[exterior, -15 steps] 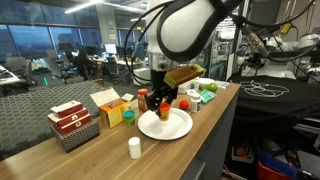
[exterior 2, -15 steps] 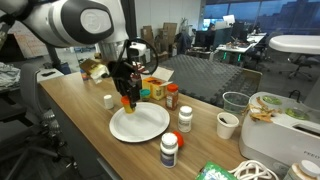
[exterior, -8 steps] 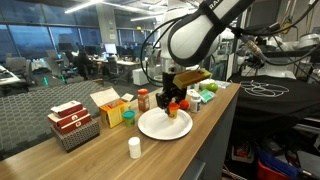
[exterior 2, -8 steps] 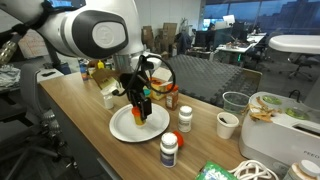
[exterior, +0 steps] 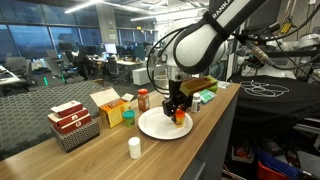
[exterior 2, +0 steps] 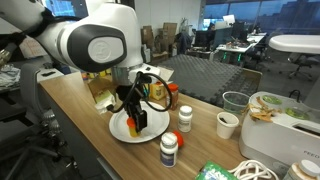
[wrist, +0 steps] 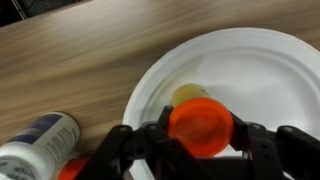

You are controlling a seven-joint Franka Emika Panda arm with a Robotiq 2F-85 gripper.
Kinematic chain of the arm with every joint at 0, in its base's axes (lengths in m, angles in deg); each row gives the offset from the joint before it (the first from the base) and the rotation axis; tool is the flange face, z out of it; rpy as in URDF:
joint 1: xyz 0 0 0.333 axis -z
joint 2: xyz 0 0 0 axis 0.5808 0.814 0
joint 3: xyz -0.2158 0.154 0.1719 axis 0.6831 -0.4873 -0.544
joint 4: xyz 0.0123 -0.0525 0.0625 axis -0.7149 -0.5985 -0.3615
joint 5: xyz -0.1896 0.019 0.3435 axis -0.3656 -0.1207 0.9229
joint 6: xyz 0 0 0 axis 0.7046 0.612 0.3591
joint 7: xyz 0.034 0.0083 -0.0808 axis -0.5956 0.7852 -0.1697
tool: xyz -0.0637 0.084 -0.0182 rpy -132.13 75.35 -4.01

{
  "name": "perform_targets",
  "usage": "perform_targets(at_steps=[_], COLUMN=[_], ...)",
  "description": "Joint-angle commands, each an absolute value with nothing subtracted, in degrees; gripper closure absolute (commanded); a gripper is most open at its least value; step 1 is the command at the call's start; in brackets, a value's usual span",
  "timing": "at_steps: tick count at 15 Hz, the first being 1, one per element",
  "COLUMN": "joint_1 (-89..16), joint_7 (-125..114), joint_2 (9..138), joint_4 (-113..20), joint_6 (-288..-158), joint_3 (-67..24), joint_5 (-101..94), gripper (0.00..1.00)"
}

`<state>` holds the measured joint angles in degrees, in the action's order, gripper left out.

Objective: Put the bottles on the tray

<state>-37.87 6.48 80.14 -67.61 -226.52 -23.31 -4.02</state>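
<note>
The orange bottle is low over the plate's (exterior: 152, 127) flat inside and would come to rest there, so I need to open my gripper now.
My gripper (wrist: 200, 135) is shut on the orange bottle (wrist: 200, 125), whose round orange top fills the gap between the fingers. It holds the bottle low over the large white plate (wrist: 265, 65). In both exterior views the gripper (exterior: 178, 108) (exterior 2: 136, 116) hangs over the plate (exterior: 152, 127) (exterior 2: 122, 131) with the orange bottle (exterior: 180, 117) at its tip. A reddish-brown bottle (exterior: 143, 99) (exterior 2: 172, 96) stands behind the plate. A small white bottle (exterior: 134, 148) stands on the table in front of it. A white bottle with a dark label (exterior 2: 168, 150) (wrist: 35, 145) and an orange-capped one (exterior 2: 185, 118) stand beside the plate.
A dark box with a white lattice pattern, topped with red-and-white cartons (exterior: 72, 124), and a yellow box (exterior: 108, 105) stand along the table. A white cup (exterior 2: 227, 124) is near the table's end. Green items (exterior: 207, 91) lie behind the arm. The table edge (exterior: 205, 140) runs close to the plate.
My gripper has moved across and down over the plate with the orange bottle still in it. The other bottles have not moved.
</note>
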Motion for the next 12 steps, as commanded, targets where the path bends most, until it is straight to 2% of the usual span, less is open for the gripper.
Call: perform_targets(at_steps=[1,2,3,4,8,12], joint_1=[-38.2,-38.3,-38.3,-38.5,-40.4,-42.0], joint_7=[5.5,5.5,5.2,5.5,7.8,9.4], joint_2=[77.8,77.5,77.2,76.9,74.5,72.6], joint_4=[-71.0,-71.2,-71.4,-71.6,-71.9,-68.7], joint_6=[-229.1,-228.9,-228.8,-228.8,-228.5,-227.9], joint_3=[-23.1,-23.1,-23.2,-22.9,-21.5,-21.9], joint_5=[-3.8,-3.8,-3.9,-4.5,-9.8,-15.1], gripper=[0.76,0.76,0.26,0.26,0.00,0.00])
